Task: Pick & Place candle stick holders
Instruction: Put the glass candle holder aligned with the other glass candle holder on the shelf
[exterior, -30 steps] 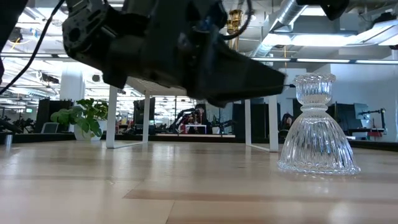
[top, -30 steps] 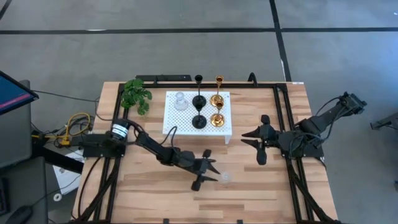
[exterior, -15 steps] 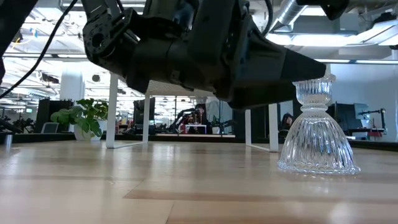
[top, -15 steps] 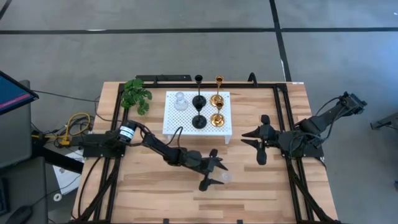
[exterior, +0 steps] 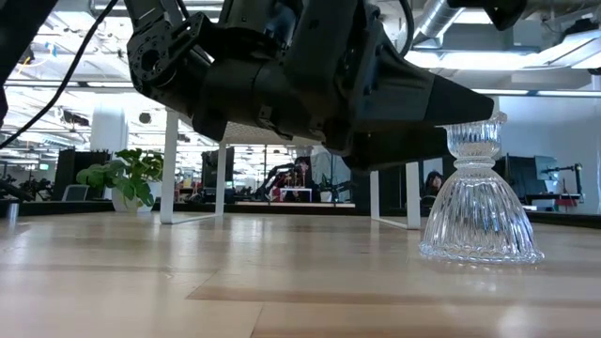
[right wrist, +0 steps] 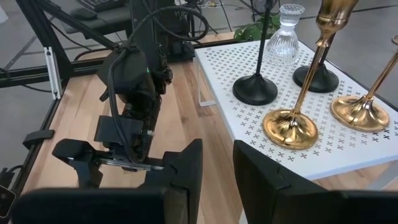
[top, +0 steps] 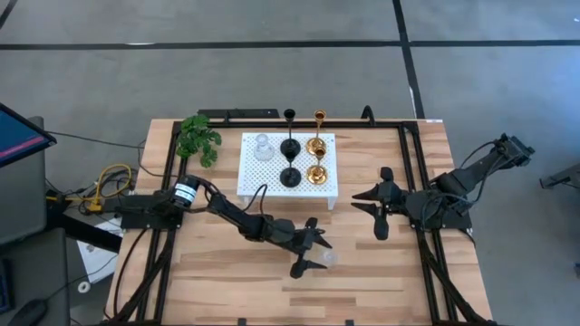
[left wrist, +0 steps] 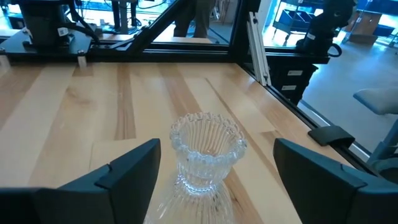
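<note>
My left gripper grips the clear glass holder by its neck (top: 330,258) next, leaving its ribbed base free to stand on the platform (top: 254,177).
A clear glass candle stick holder (top: 328,259) stands upright on its ribbed base on the wood table, near the front middle; it also shows in the low view (exterior: 481,197). My left gripper (top: 319,254) is open, with one finger on each side of the holder's cup (left wrist: 205,140) and a gap on both sides. On the white perforated platform (top: 254,177) stand another clear holder (top: 263,147), two black holders (top: 289,174) and two gold holders (top: 315,172). My right gripper (top: 356,201) waits open and empty at the table's right.
A green leafy plant (top: 198,138) stands at the far left, beside the platform. Black frame rails (top: 412,172) run along the table's sides and far edge. Bare wood lies between the platform's near edge and the table's front edge.
My left gripper has gone toward the table's right edge, level above the table, up to the clear glass holder; its open fingers now stand on either side of the holder's top. The holder has stayed in place.
</note>
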{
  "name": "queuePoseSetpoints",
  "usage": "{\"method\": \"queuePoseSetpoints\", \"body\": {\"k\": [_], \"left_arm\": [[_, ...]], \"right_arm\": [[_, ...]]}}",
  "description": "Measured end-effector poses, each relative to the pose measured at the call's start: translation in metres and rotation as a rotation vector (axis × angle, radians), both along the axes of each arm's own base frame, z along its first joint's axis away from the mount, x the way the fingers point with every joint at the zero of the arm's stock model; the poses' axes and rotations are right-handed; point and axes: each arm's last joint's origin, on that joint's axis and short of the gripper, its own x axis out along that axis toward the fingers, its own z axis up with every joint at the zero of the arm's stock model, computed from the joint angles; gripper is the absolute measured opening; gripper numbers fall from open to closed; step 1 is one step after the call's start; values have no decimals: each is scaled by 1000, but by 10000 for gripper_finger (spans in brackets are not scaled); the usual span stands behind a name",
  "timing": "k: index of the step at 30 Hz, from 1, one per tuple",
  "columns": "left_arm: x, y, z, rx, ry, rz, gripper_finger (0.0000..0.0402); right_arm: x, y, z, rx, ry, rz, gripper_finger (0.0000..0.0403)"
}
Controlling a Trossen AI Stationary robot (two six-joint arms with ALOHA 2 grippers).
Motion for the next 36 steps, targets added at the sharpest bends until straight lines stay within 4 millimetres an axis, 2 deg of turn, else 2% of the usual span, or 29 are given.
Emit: {"method": "queuePoseSetpoints", "body": {"k": [11, 19, 26, 36], "left_arm": [[0, 0, 0, 0, 0, 10, 313], [1, 0, -2, 2, 0, 94, 312], [15, -5, -14, 1, 18, 72, 311], [16, -6, -10, -6, 2, 70, 282]], "right_arm": [[0, 0, 0, 2, -3, -1, 81], [0, 0, 0, 2, -3, -1, 81], [0, 0, 0, 1, -3, -1, 81], [0, 0, 0, -3, 5, -1, 81]]}}
